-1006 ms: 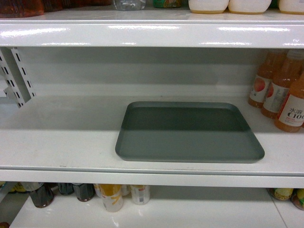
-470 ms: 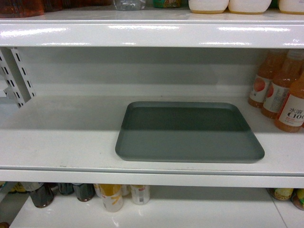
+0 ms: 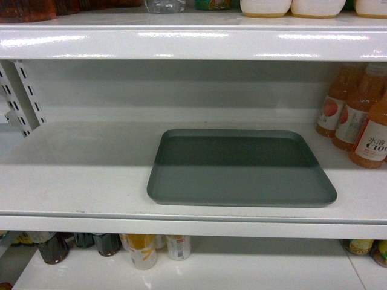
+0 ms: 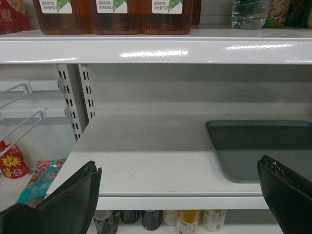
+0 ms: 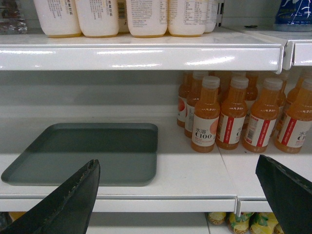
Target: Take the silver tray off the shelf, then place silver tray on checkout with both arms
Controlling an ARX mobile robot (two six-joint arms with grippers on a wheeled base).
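The grey-green tray (image 3: 240,167) will go to the checkout with both arms. For that, my left gripper will next grab the tray by its short side rim (image 3: 155,166).
The grey-green tray (image 3: 240,167) lies flat on the white shelf (image 3: 78,181), right of centre, its near rim close to the shelf's front lip. No arm shows in the head view. In the left wrist view my left gripper (image 4: 178,169) is open, its black fingers wide apart in front of the shelf lip, and the tray (image 4: 258,146) lies to its right. My right gripper (image 5: 176,166) is open too, short of the shelf (image 5: 195,170), with the tray (image 5: 87,152) to its left. Both hold nothing. The checkout is out of view.
Orange juice bottles (image 3: 363,118) stand on the shelf right of the tray, seen closer in the right wrist view as bottles (image 5: 234,114). A perforated upright (image 4: 75,102) stands at the left. The upper shelf board (image 3: 193,42) overhangs the tray. Cans (image 3: 142,249) sit on the lower shelf.
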